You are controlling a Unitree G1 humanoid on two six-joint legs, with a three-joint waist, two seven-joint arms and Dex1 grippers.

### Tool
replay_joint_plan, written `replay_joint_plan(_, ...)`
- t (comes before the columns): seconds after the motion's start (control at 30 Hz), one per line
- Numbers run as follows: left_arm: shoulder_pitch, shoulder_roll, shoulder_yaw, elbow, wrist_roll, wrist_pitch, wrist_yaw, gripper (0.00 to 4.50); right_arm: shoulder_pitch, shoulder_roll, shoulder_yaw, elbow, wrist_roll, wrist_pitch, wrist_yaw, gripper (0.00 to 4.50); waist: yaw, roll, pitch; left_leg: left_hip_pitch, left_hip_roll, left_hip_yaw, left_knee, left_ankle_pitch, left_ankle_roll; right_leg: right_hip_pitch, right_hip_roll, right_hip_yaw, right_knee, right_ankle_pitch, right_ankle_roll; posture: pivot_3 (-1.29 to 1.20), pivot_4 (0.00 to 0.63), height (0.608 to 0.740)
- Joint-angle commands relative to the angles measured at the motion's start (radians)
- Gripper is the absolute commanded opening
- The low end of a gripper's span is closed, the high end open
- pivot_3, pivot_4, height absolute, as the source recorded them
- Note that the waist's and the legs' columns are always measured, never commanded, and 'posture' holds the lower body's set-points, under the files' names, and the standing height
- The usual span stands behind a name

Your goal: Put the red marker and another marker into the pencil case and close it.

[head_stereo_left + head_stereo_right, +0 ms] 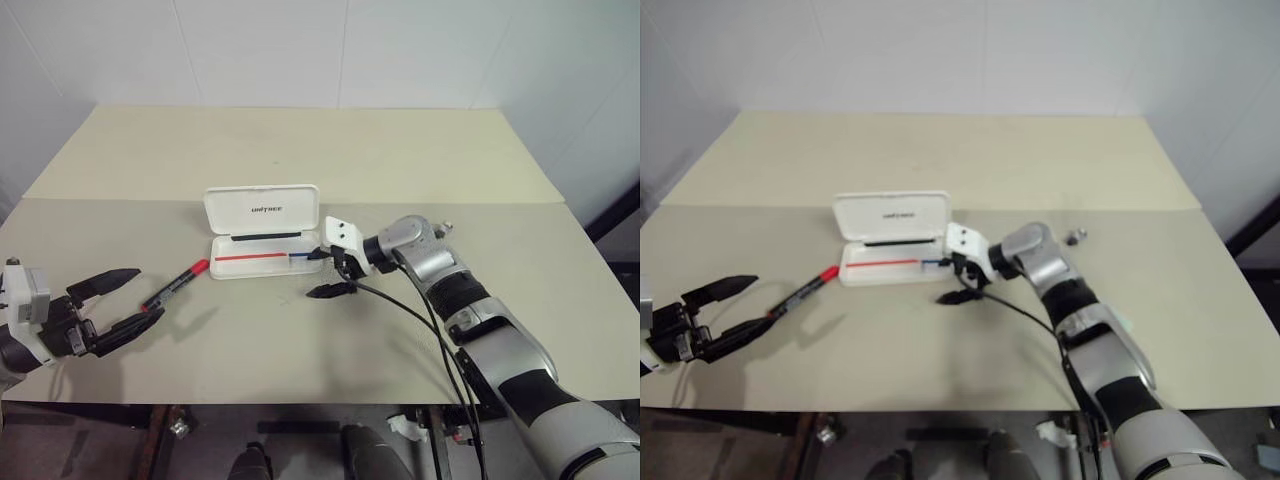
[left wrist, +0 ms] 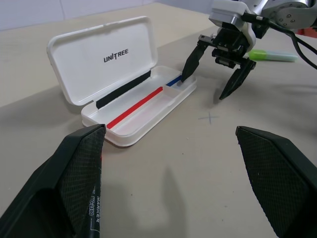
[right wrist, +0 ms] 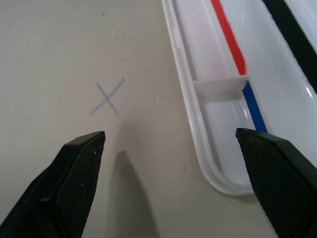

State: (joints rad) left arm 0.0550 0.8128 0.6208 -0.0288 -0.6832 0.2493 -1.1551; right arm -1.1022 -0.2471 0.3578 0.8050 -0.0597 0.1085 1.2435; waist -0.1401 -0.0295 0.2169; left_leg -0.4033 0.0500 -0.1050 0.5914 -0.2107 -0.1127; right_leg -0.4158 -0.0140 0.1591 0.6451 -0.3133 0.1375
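I should next take hold of the pencil case with my right gripper by its thin front side, with one finger inside, because the open pencil case is wider than my fingers can spread.
The white pencil case lies open mid-table, lid up, with red and blue stripes in its tray. The red marker lies on the table left of the case, red cap toward it. Its tail end reaches in between the fingertips of my open left gripper, which is not closed on it. My right gripper hangs open at the case's right end, one fingertip over the tray's corner, the other over the table. The green marker lies on the table behind the right gripper.
A pencilled X marks the table just in front of the case's right end. The beige table stretches back to a white wall. Cables trail along my right arm.
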Motion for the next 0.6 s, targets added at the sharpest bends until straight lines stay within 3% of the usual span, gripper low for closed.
replay_joint_plan(0.03,0.007,0.005,0.045,-0.028,-0.019,-0.013,0.005,4.50,-0.050,0.008,0.035,0.026,-0.059,-0.011,-0.020,4.47,0.000,0.000,0.000,0.000,0.000,0.000,0.000,0.000,0.000,0.000,0.000,0.000,0.000,0.000,0.000,0.00,0.150,0.740)
replay_joint_plan(0.47,0.032,0.003,0.076,-0.055,-0.018,-0.012,0.029,4.50,-0.143,0.035,0.076,0.145,-0.155,-0.034,-0.028,4.47,0.000,0.000,0.000,0.000,0.000,0.000,0.000,0.000,0.000,0.000,0.000,0.000,0.000,0.000,0.000,0.00,0.150,0.740)
replay_joint_plan(0.6,0.044,0.003,0.088,-0.067,-0.021,-0.010,0.038,4.50,-0.148,0.037,0.076,0.148,-0.159,-0.033,-0.007,3.54,0.001,0.000,0.000,0.000,0.000,0.000,0.000,0.000,0.000,0.000,0.000,0.000,0.000,0.000,0.000,0.00,0.150,0.740)
